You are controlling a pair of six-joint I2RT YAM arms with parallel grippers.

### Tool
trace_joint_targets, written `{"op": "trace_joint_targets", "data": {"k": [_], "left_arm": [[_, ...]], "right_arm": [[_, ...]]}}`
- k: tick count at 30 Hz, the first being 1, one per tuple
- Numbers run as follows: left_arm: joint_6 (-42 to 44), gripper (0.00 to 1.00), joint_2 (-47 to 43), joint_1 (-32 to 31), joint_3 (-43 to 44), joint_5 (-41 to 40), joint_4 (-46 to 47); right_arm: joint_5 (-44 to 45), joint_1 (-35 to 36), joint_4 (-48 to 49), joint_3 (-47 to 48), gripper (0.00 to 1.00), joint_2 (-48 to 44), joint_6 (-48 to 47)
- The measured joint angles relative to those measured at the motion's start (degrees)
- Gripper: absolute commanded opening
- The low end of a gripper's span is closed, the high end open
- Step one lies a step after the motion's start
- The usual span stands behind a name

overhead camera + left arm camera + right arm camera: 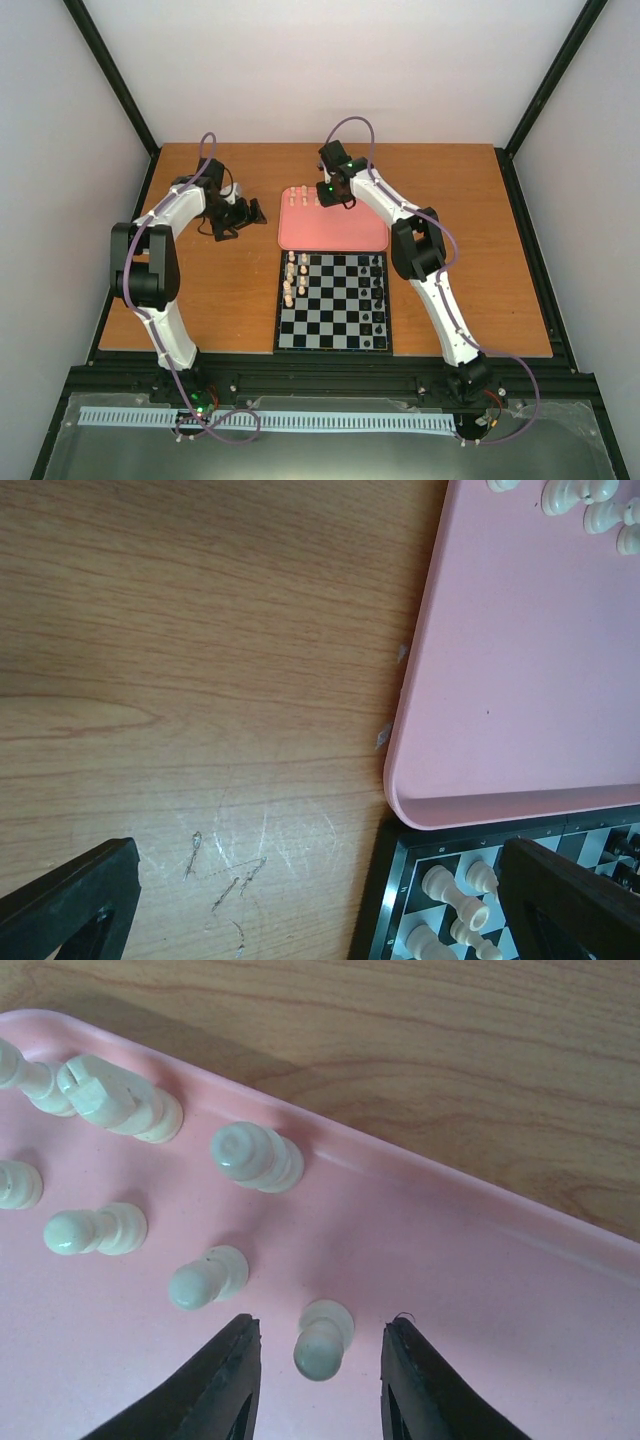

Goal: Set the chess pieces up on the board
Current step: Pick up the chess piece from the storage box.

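The pawn would stay behind if I lifted my right gripper now, because the gripper's open fingers leave pink tray [335, 235] showing on both sides.
Several cream chess pieces [300, 195] stand at the far left of the pink tray [335, 235]. My right gripper [330, 195] hovers over them. In the right wrist view it is open [320, 1327], with one pawn [322, 1340] between its fingers and a gap on each side. Other pieces [258, 1157] stand beyond it on the tray. More cream pieces [292, 280] occupy the left columns of the board [280, 320]; all stand upright. My left gripper [232, 222] is open above bare table, left of the tray [520, 680].
Black pieces [377, 295] line the board's right columns. The board's far edge touches the tray's near rim [480, 815]. Bare wooden table [200, 680] lies left of both. Black frame posts rise at the table's back corners.
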Motion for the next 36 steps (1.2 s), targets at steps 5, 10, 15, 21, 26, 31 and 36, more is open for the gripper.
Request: {"op": "trace_joint_targets", "data": {"k": [5,10,15,21,26,31,36], "left_arm": [[0.00,1.00,0.00,0.00,0.00,0.00,-0.02],[0.00,1.00,0.00,0.00,0.00,-0.02,-0.02],[0.00,1.00,0.00,0.00,0.00,-0.04,-0.02],[0.02,1.00,-0.02,0.00,0.00,-0.07,-0.02],[0.02,1.00,-0.04,0.00,0.00,-0.20,-0.02],[0.02,1.00,-0.37,0.00,0.00,-0.55,-0.02],[0.02,1.00,-1.31,0.00,0.00,-0.92,-0.04]], "right_arm": [[-0.72,-0.20,0.00,0.00,0.32,0.04,0.02],[-1.07,-0.57,-0.04,0.11,0.29,0.81,0.02],[-1.86,-0.79,-0.11,0.11,0.19,1.62,-0.04],[-2.34,-0.90,-0.15,0.22,0.04,1.64,-0.22],[-2.34,-0.92,-0.13,-1.44,0.03,0.37,-0.87],[-1.95,-0.48,-0.15,-9.99,0.03,-7.30,-1.16],[-1.73,2.16,0.48,-21.79,0.04,-21.62,-1.25]]}}
